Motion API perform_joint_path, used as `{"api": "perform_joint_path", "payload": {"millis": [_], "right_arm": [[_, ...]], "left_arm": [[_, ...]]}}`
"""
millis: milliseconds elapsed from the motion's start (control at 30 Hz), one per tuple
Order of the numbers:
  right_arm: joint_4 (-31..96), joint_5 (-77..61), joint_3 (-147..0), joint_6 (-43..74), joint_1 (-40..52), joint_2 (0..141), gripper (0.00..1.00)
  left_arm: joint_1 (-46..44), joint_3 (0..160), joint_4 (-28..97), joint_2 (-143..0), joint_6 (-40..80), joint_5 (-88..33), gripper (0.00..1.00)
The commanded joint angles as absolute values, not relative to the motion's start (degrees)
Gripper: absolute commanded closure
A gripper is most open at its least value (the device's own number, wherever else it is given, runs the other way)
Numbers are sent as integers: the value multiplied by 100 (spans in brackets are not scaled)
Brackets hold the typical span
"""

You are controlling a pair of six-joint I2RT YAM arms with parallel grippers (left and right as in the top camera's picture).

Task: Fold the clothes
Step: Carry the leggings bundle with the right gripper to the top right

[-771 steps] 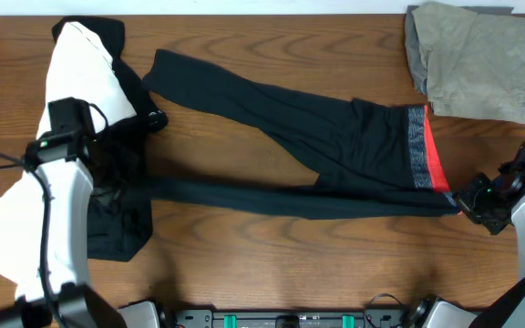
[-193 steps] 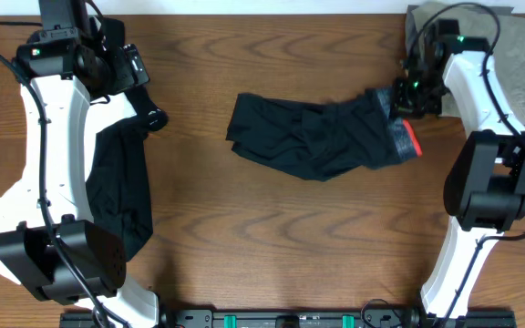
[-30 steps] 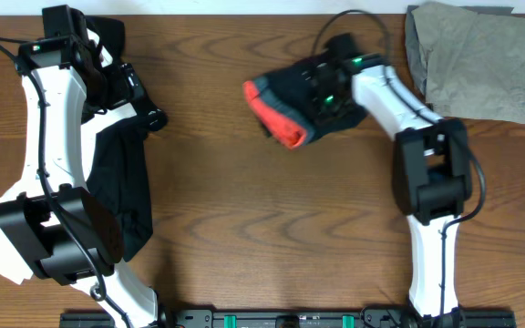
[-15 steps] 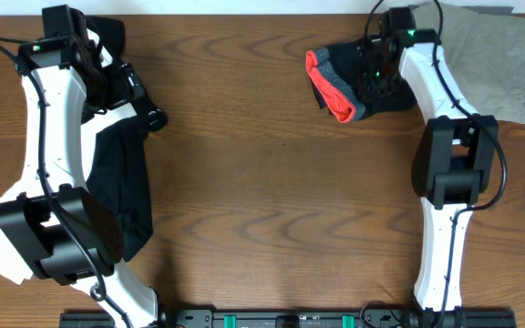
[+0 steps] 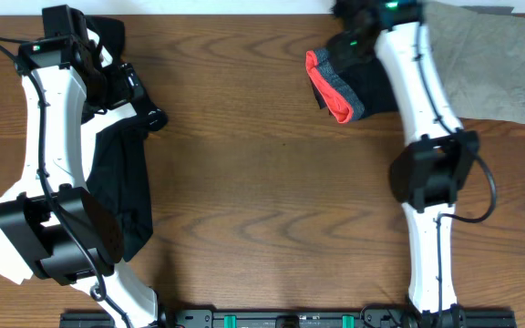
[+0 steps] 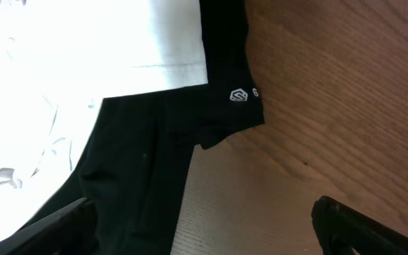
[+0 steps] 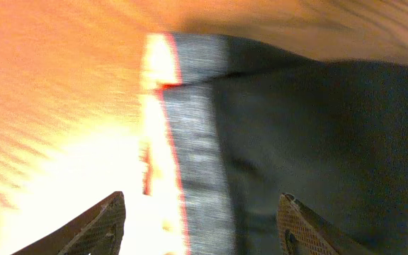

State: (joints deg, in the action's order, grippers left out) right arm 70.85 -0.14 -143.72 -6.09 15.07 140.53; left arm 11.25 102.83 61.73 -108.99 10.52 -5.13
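Observation:
The black leggings bundle should be stacked on the khaki piece, so my right gripper needs to grab it next by its red-orange and grey waistband edge (image 5: 334, 87) (image 7: 193, 164).
The clothes show as several pieces. The black leggings (image 5: 368, 87) lie folded into a small bundle at the back right, red-orange and grey waistband (image 5: 330, 89) facing left. My right gripper (image 5: 355, 22) hovers just behind the bundle. In the right wrist view it (image 7: 204, 230) is open above the grey band (image 7: 197, 142), holding nothing. My left gripper (image 5: 124, 80) is at the back left. It (image 6: 204, 234) stands open over the edge of a black garment (image 6: 140, 156) lying beside a white piece (image 6: 83, 42).
A khaki piece (image 5: 486, 59) lies at the back right corner, just right of the leggings bundle. The black garment (image 5: 121, 191) stretches down the left side under my left arm. Bare wooden table (image 5: 272, 210) fills the middle and front.
My right gripper carried the folded leggings from the table's middle back to the right beside the khaki piece, opened, let go and pulled away toward the far edge. The left arm stayed still, and its gripper stayed open.

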Motion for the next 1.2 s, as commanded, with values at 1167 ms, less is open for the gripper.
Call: {"api": "perform_joint_path", "payload": {"millis": [1167], "right_arm": [[4130, 2561, -11378, 683, 2093, 14317, 41]], "left_arm": [[1133, 10254, 6281, -10943, 1083, -445, 2]]}}
